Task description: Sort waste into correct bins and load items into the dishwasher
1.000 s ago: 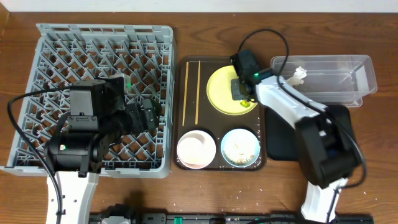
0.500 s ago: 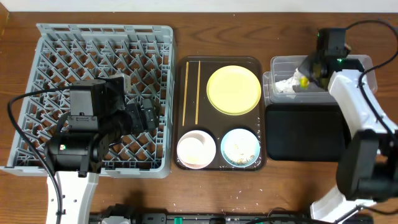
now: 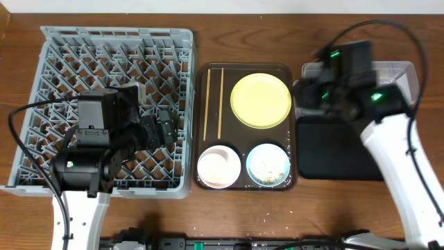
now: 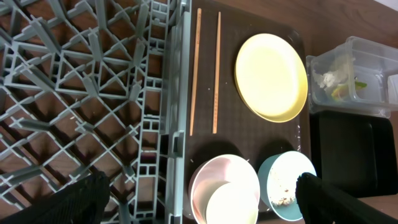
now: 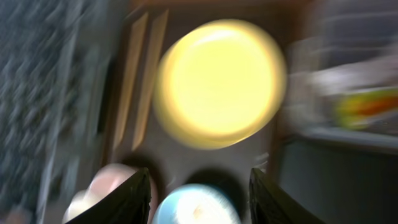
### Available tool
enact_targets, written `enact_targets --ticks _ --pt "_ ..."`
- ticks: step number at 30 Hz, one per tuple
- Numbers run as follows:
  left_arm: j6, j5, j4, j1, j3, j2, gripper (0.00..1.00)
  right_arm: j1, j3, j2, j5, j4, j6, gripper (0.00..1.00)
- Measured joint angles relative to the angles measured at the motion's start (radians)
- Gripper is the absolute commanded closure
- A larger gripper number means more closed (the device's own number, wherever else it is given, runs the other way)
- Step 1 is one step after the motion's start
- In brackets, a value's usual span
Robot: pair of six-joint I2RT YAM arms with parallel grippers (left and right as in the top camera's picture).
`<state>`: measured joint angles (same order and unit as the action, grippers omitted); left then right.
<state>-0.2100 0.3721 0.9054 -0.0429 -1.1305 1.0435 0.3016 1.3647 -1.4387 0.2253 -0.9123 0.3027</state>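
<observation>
I should grab the white cup by its rim (image 3: 214, 167) (image 5: 81, 204) with my right gripper next. The cup's base end then stays free for the handover to my left gripper and for loading the dishwasher.
The yellow plate (image 3: 260, 100), two chopsticks (image 3: 214, 103), the pinkish-white bowl (image 3: 219, 167) holding the white cup (image 4: 231, 204), and the light blue bowl (image 3: 268, 165) with rice sit on the brown serving tray (image 3: 201, 125). Crumpled paper (image 4: 329, 78) and the snack wrapper (image 4: 341, 91) lie in the clear tub (image 3: 399, 76). The black tray (image 3: 333, 149) lies in front of the tub. My right gripper (image 5: 200, 196) is open and empty, blurred, above the tub's left end. My left gripper (image 4: 199, 199) is open and empty over the dish rack (image 3: 104, 55).
The rack fills the table's left side, the serving tray the middle, the tub and black tray the right. My right arm (image 3: 395, 146) crosses over the black tray and hides part of the tub.
My right gripper carried the wrapper from the yellow plate to the clear tub, let it go, and has swung back left. The left arm has not moved.
</observation>
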Motion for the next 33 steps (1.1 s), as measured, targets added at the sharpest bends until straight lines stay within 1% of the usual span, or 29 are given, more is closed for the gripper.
enact_targets --ticks 4,7,8,10,14,15,16,17,18,23,26,29,31,33 --pt "0.000 0.000 0.000 0.000 0.000 0.000 0.04 0.199 -0.013 -0.021 0.010 -0.026 -0.042 0.46" --pt "0.000 0.000 0.000 0.000 0.000 0.000 0.04 0.338 -0.045 -0.061 0.010 -0.001 -0.065 0.46" --pt "0.000 0.000 0.000 0.000 0.000 0.000 0.04 0.394 -0.063 -0.087 0.008 0.034 -0.071 0.46" --pt "0.000 0.000 0.003 0.000 0.000 0.000 0.04 0.449 -0.087 -0.128 0.008 0.080 -0.072 0.49" --pt "0.000 0.000 0.048 0.000 0.000 0.000 0.04 0.502 -0.129 -0.233 -0.001 0.147 -0.055 0.55" --pt "0.000 0.000 0.046 0.000 0.000 0.000 0.04 0.507 -0.134 -0.264 -0.002 0.153 -0.050 0.62" --pt "0.000 0.000 0.045 0.000 0.000 0.000 0.04 0.510 -0.138 -0.291 -0.001 0.159 -0.047 0.76" --pt "0.000 0.000 0.045 0.000 0.000 0.000 0.04 0.514 -0.142 -0.333 0.000 0.170 -0.043 0.95" --pt "0.000 0.000 0.045 0.000 0.000 0.000 0.04 0.515 -0.143 -0.352 0.003 0.174 -0.037 0.99" --pt "-0.026 0.000 0.022 0.000 0.000 0.000 0.04 0.506 -0.147 -0.369 0.022 0.168 -0.027 0.99" --pt "-0.053 0.063 -0.045 0.000 0.000 0.000 0.04 0.462 -0.147 -0.322 0.088 0.129 -0.052 0.99" --pt "-0.065 0.187 -0.117 0.000 0.000 0.000 0.04 0.341 -0.146 -0.173 0.166 0.112 -0.081 0.99" --pt "-0.082 0.303 -0.187 0.000 0.000 0.000 0.04 0.220 -0.141 -0.053 0.230 0.124 -0.094 0.99" --pt "-0.111 0.422 -0.272 0.000 0.000 0.001 0.04 0.085 -0.136 0.042 0.329 0.181 -0.114 0.99"
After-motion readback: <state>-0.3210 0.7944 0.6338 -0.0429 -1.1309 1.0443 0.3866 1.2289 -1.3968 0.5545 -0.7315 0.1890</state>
